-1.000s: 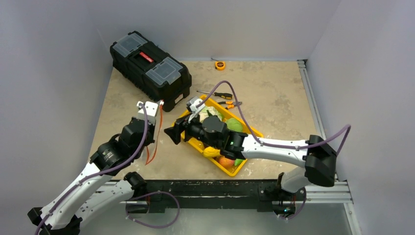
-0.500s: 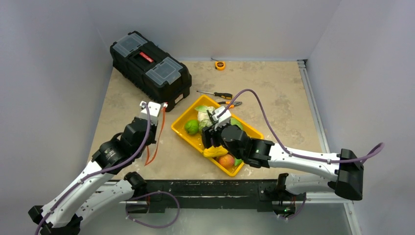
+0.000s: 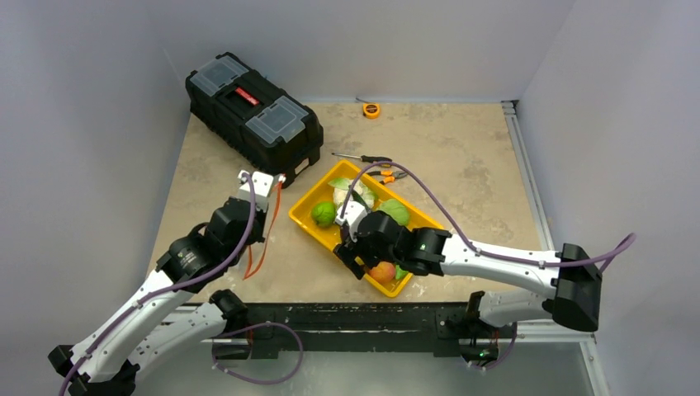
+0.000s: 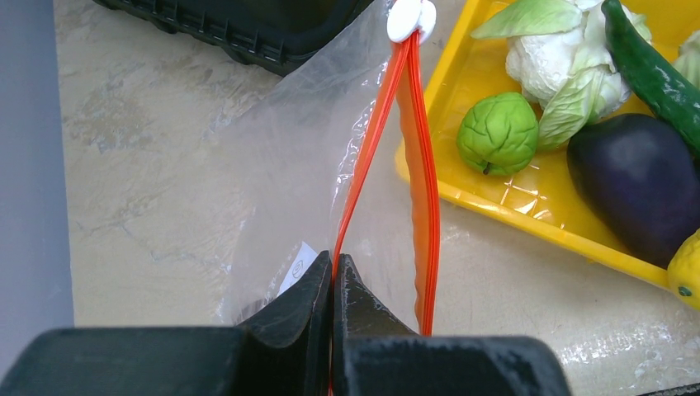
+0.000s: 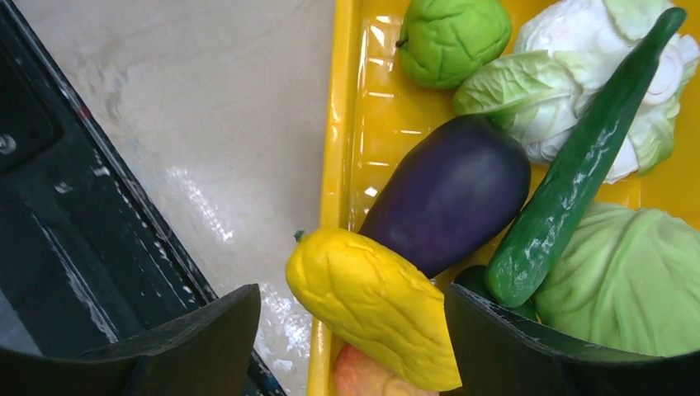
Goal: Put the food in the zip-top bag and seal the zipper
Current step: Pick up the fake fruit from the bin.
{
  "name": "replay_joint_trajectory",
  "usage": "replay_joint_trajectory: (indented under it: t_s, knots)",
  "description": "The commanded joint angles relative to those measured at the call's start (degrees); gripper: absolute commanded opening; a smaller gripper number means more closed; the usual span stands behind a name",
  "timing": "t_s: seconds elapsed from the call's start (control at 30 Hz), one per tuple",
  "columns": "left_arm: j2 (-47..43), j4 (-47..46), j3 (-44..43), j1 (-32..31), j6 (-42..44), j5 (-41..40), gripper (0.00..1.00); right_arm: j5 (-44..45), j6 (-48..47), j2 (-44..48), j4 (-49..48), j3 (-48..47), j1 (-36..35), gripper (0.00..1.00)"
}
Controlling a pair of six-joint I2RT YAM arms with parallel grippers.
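Note:
My right gripper grabs the yellow squash (image 5: pixel 371 318) across its sides next, leaving its ends free so it goes end-first into the bag.
The clear zip-top bag (image 4: pixel 281 165) hangs from my left gripper (image 4: pixel 334 266), which is shut on one strip of its red-orange zipper (image 4: pixel 376 140). The other strip bows away, so the mouth gapes; a white slider (image 4: pixel 411 18) sits at the far end. From above, that left gripper (image 3: pixel 262 188) is just left of the yellow tray (image 3: pixel 307 216). My right gripper (image 5: pixel 351 297) stands open over the tray's near end, astride the yellow squash (image 5: pixel 371 318) without touching it. Beside it lie the eggplant (image 5: pixel 450 198), cucumber (image 5: pixel 578 157), cauliflower (image 5: pixel 569 33), cabbage (image 5: pixel 627 280), green fruit (image 5: pixel 454 37) and peach (image 5: pixel 363 379).
A black toolbox (image 3: pixel 252 115) stands at the back left, close behind the bag. A screwdriver (image 3: pixel 363 158) and pliers (image 3: pixel 386 175) lie just behind the tray, and a yellow tape measure (image 3: pixel 371 110) near the back wall. The black rail (image 3: pixel 347 318) runs along the near edge.
My right arm has swung back from the bag side to the tray's near end and dropped over the squash, its jaws spreading wider. The left arm and bag have barely moved.

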State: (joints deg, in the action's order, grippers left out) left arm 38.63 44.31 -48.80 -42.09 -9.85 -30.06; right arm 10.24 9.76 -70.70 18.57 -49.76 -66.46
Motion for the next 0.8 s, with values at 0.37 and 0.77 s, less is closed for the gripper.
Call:
replay_joint_trajectory:
  t_s: [0.37, 0.77]
  knots:
    - [0.6, -0.9, -1.1, 0.0, 0.5, 0.4, 0.00, 0.5, -10.2, -11.4, 7.8, -9.1, -0.6, 0.81]
    - [0.6, -0.8, -1.1, -0.1, 0.5, 0.4, 0.00, 4.1, -11.1, -12.4, 5.7, -8.4, -0.7, 0.51]
